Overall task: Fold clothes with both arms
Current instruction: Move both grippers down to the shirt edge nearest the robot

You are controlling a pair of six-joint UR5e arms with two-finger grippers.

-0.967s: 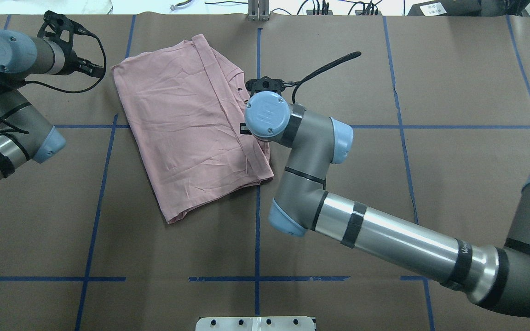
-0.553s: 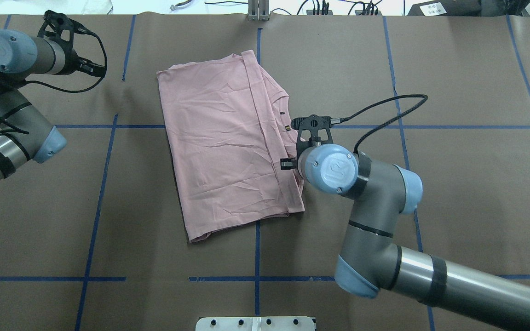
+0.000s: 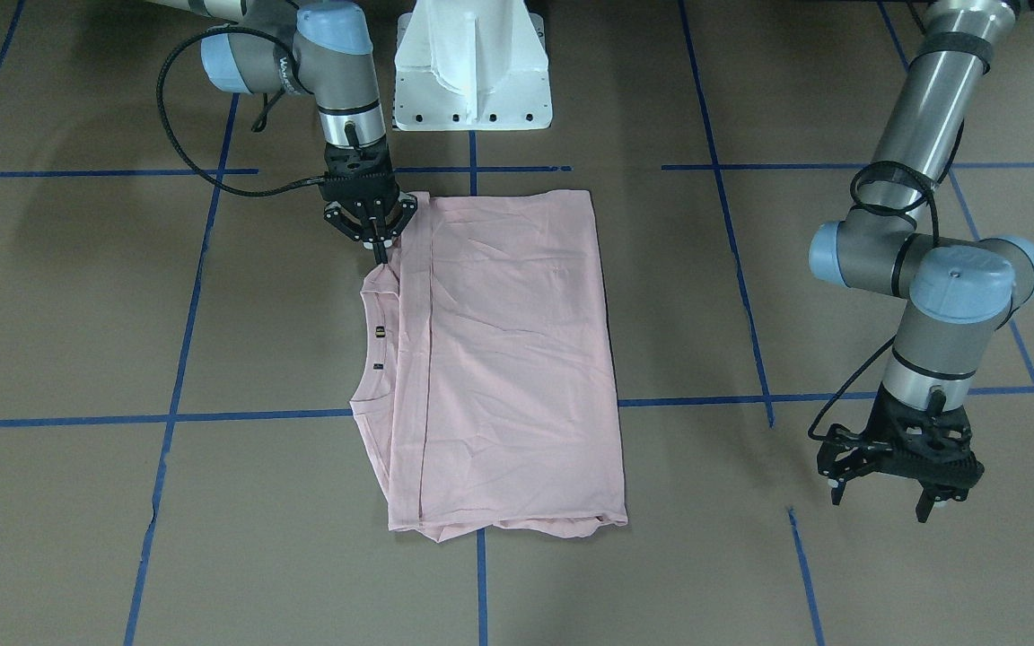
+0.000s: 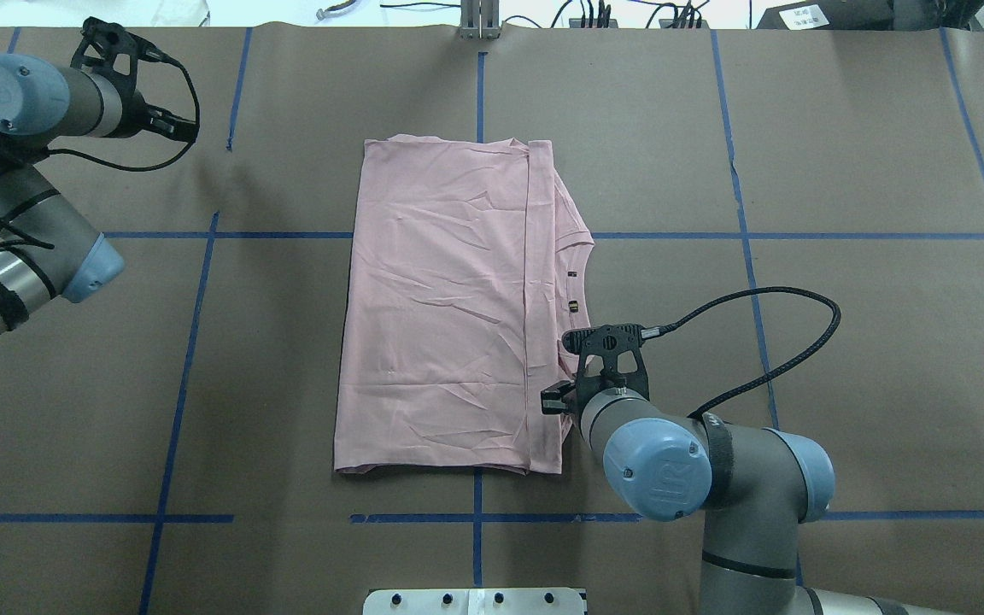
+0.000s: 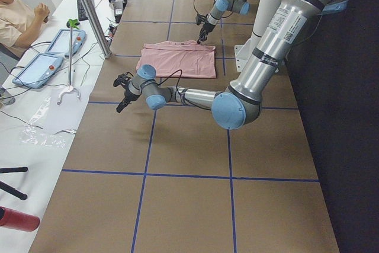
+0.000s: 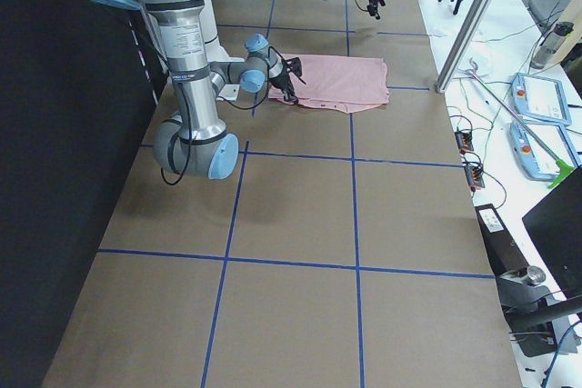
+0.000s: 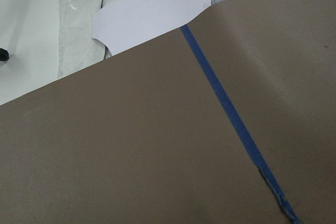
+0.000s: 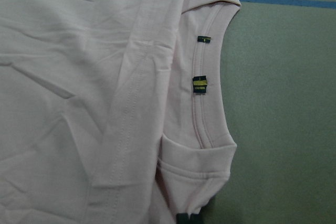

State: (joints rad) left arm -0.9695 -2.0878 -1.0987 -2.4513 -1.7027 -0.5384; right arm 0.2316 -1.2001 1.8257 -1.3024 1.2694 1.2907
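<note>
The left gripper grabs the T-shirt by the corner of its folded edge (image 3: 586,196) next, since the folded body (image 3: 519,355) lies flat and slack.
The pale pink T-shirt (image 3: 508,359) lies folded lengthwise and flat on the brown table, its collar with two small dark tags (image 8: 200,83) on the side nearest my right arm. It also shows in the overhead view (image 4: 441,299). The printed front is hidden. My right gripper (image 3: 380,247) points down and is shut on the shirt's shoulder edge beside the collar; the right wrist view shows the pinched fabric (image 8: 197,187) puckered up. My left gripper (image 3: 880,498) is open and empty, hovering above bare table well away from the shirt.
The white pedestal base (image 3: 472,67) stands at the robot's edge of the table. Blue tape lines (image 7: 231,114) grid the brown cover. Beyond the far edge lie white paper and tablets, and an operator (image 5: 18,16) sits there.
My right gripper has dragged the shirt toward the robot and to the right, turning it square with the tape grid. My left arm has not moved.
</note>
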